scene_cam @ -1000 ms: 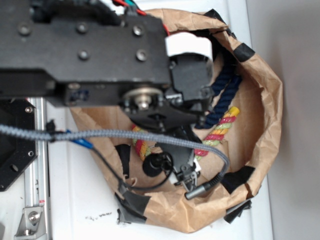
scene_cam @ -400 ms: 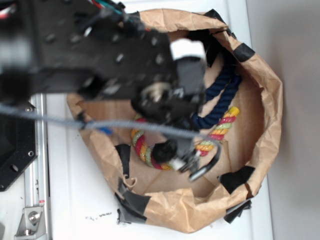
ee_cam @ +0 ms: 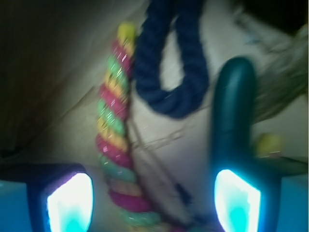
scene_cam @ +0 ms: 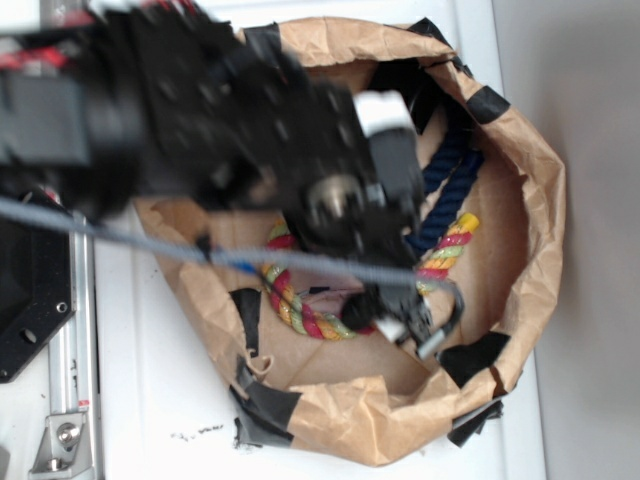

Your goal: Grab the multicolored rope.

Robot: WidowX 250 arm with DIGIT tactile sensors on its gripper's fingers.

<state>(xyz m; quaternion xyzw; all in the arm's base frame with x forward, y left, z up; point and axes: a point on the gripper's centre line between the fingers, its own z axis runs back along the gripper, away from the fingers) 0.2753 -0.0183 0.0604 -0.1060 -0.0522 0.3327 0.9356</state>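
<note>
My gripper grabs the rope by its twisted middle part next, to get the multicolored rope out of the paper bag.
The multicolored rope of red, yellow and green strands curves across the floor of a brown paper bag; its far end shows past the arm. In the wrist view the multicolored rope runs up between my fingers, nearer the left one. My gripper is open, with glowing pads on either side and nothing clamped. From outside, the gripper hangs low inside the bag over the rope's middle, which it hides.
A dark navy rope loops at the bag's back right; the navy rope lies just ahead of the fingers. Crumpled bag walls with black tape patches ring the space. A grey cable crosses the bag's left side.
The arm has swung right and deeper into the bag, and the gripper has moved from the rope's left bend toward its middle. Both ropes lie where they were.
</note>
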